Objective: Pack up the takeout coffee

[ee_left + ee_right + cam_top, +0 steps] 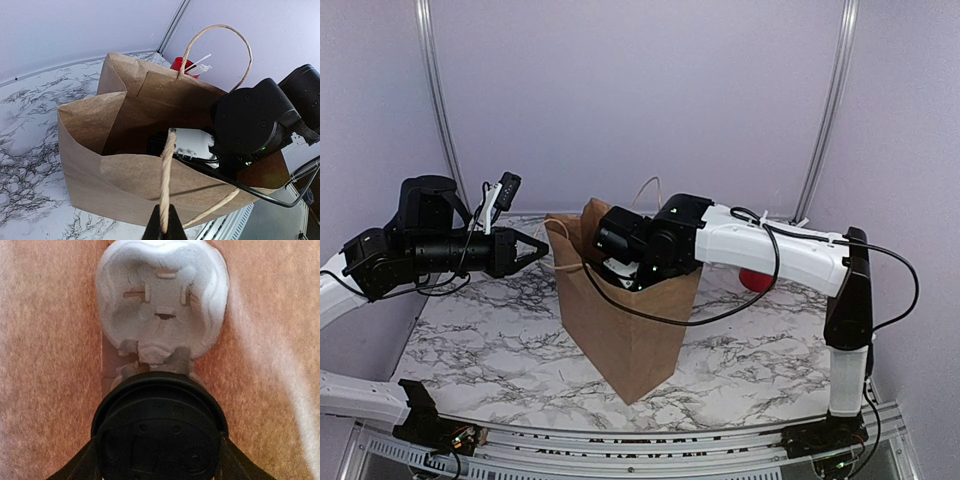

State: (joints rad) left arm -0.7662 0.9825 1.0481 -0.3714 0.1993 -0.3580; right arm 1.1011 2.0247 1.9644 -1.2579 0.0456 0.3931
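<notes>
The takeout coffee's lid covers the near half of the carrier, and the carrier's empty hollow shows beyond it. My right gripper will open next, and the takeout coffee will end up with its bottom outside the near half's hollow.
The takeout coffee (159,425) shows in the right wrist view as a round black lid seen from above. My right gripper (159,452) is shut on it, with a finger (75,467) against each side. It hangs inside the brown paper bag (630,335), just above a white pulp cup carrier (162,305) on the bag's floor. In the top view the right gripper (620,268) reaches down into the bag's mouth. My left gripper (164,229) is shut on the bag's near twine handle (167,175) and holds it to the left; it also shows in the top view (542,247).
A red cup with white sticks (182,64) stands behind the bag, and shows as a red patch (755,279) under the right arm. The bag's far handle (220,35) stands upright. A black cable (240,187) crosses the bag's near rim. The marble table (470,330) surrounds the bag.
</notes>
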